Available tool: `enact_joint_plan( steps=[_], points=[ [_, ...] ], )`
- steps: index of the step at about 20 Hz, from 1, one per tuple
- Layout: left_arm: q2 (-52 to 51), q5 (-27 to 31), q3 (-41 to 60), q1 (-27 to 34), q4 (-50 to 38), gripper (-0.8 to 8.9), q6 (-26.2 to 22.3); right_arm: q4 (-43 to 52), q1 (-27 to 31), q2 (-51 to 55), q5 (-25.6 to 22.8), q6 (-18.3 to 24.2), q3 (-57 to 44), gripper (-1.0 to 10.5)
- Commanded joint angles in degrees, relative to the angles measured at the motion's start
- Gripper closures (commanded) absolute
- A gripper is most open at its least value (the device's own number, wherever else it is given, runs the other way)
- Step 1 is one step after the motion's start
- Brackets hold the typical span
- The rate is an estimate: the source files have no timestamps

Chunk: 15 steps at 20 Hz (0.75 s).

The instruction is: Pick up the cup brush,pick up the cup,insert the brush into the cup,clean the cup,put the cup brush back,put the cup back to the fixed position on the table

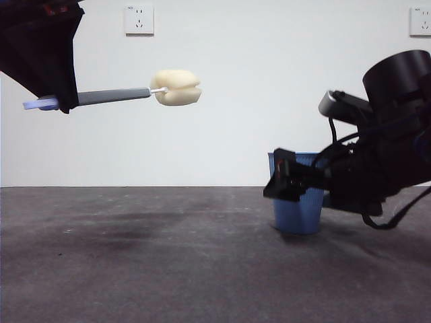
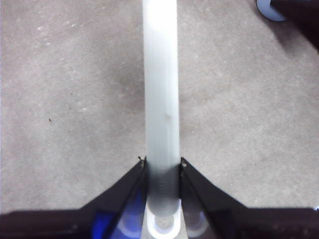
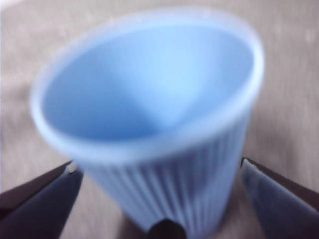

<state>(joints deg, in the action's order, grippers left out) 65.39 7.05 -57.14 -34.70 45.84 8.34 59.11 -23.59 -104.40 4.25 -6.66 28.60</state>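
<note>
My right gripper grabs the cup by its ribbed body (image 3: pixel 174 184) next, to keep the cup's opening (image 3: pixel 147 79) free for the brush.
The cup brush (image 1: pixel 138 93) hangs level high above the table, its cream sponge head pointing right. My left gripper (image 1: pixel 57 102) is shut on the grey handle (image 2: pixel 161 99) near its end, at the upper left of the front view. The blue ribbed cup (image 1: pixel 298 205) stands upright on the table (image 1: pixel 135 256) at the right. My right gripper (image 1: pixel 286 176) is low beside the cup and open. In the right wrist view the cup (image 3: pixel 149 129) fills the space between the two jaws, with gaps on both sides.
Two wall sockets (image 1: pixel 139 19) are on the white wall behind. A rim of the cup (image 2: pixel 271 10) shows in the left wrist view, next to the other arm.
</note>
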Motion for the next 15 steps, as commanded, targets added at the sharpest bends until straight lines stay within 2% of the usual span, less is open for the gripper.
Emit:
enact_joint_plan(
  steps=[1, 6, 8, 10, 13, 15],
  points=[
    [-0.13, -0.02, 0.5, -0.24, -0.15, 8.22, -0.63, 0.35, 0.0, -0.39, -1.6, 0.33, 0.09, 6.2],
    [-0.13, -0.02, 0.5, -0.24, -0.09, 8.22, -0.66, 0.35, 0.0, -0.37, -1.29, 0.72, 0.09, 9.5],
    [-0.13, -0.04, 0.5, -0.24, 0.39, 8.22, -1.18, -0.07, -0.17, 0.33, -1.16, 0.68, 0.09, 9.6],
    [-0.13, -0.02, 0.5, -0.22, 1.77, 8.22, -3.41, -4.85, -0.63, 3.67, -1.22, 1.14, 0.09, 9.6],
    [-0.13, -0.13, 0.5, -0.2, 3.5, 8.22, -9.05, -16.61, -1.51, 12.2, -1.51, 6.27, 0.13, 9.6],
    [-0.13, -0.48, 0.5, -0.2, 4.83, 8.22, -12.61, -28.48, -2.56, 18.97, -1.97, 10.43, 1.07, 9.6]
  ],
)
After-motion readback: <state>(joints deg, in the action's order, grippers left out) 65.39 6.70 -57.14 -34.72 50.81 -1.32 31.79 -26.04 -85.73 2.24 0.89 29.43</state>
